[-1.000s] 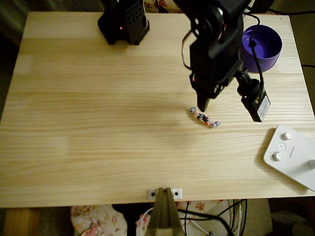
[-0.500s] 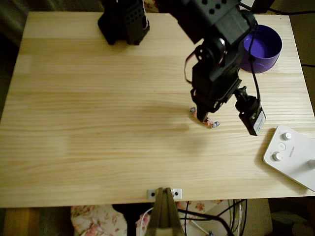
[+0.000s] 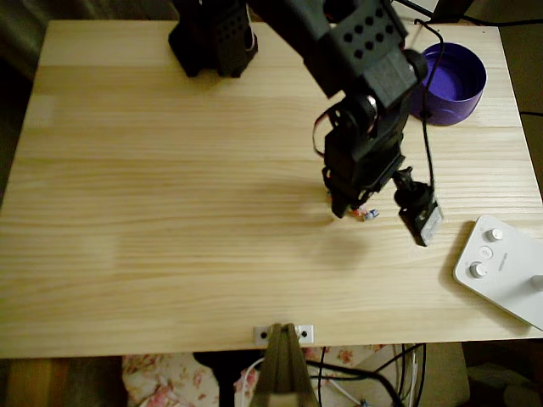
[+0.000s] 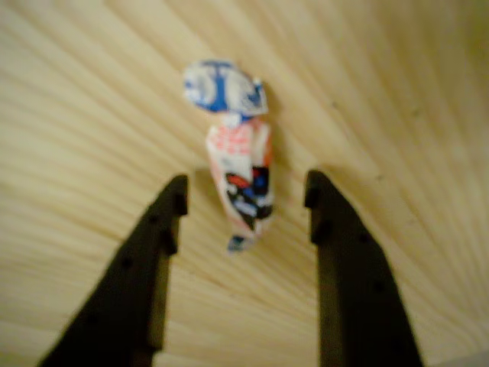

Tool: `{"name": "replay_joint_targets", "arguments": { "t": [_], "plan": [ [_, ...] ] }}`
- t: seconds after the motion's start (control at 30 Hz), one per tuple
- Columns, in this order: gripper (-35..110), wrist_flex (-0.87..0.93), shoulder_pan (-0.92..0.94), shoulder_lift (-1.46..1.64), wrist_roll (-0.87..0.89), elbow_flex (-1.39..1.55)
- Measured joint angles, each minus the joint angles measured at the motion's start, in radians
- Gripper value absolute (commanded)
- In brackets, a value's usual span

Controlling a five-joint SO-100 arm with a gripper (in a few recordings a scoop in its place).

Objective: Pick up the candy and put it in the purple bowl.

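Observation:
I should grab the candy (image 3: 369, 214) by its pinkish body with my gripper next, to put it in the purple bowl (image 3: 454, 80).
The candy (image 4: 238, 172), a small wrapped sweet with a pinkish body and a blue-white twisted end, lies on the wooden table. In the wrist view it lies between my two black fingers, which stand apart on either side without touching it. My gripper (image 4: 246, 200) is open. From overhead, my gripper (image 3: 350, 206) is low over the table right of centre, covering most of the candy (image 3: 369, 214), of which one end peeks out. The purple bowl (image 3: 454, 80) stands at the far right corner, partly behind my arm.
A white device with knobs (image 3: 502, 267) lies at the right front edge. The arm's black base (image 3: 212, 36) stands at the back of the table. A small camera (image 3: 421, 216) hangs off my wrist to the right of the candy.
My gripper has come down over the candy, from just above and left of it to straddling it. The candy has not moved.

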Motion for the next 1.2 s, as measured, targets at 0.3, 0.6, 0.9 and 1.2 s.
{"name": "replay_joint_targets", "arguments": {
  "t": [0.3,0.6,0.9,1.2],
  "plan": [
    [18,-0.014,0.008,-0.014,0.032,0.005],
    [11,-0.012,0.02,-0.018,0.037,0.005],
    [1,0.005,0.02,-0.018,0.037,0.005],
    [1,0.037,0.02,0.006,0.063,0.005]
  ]
}}
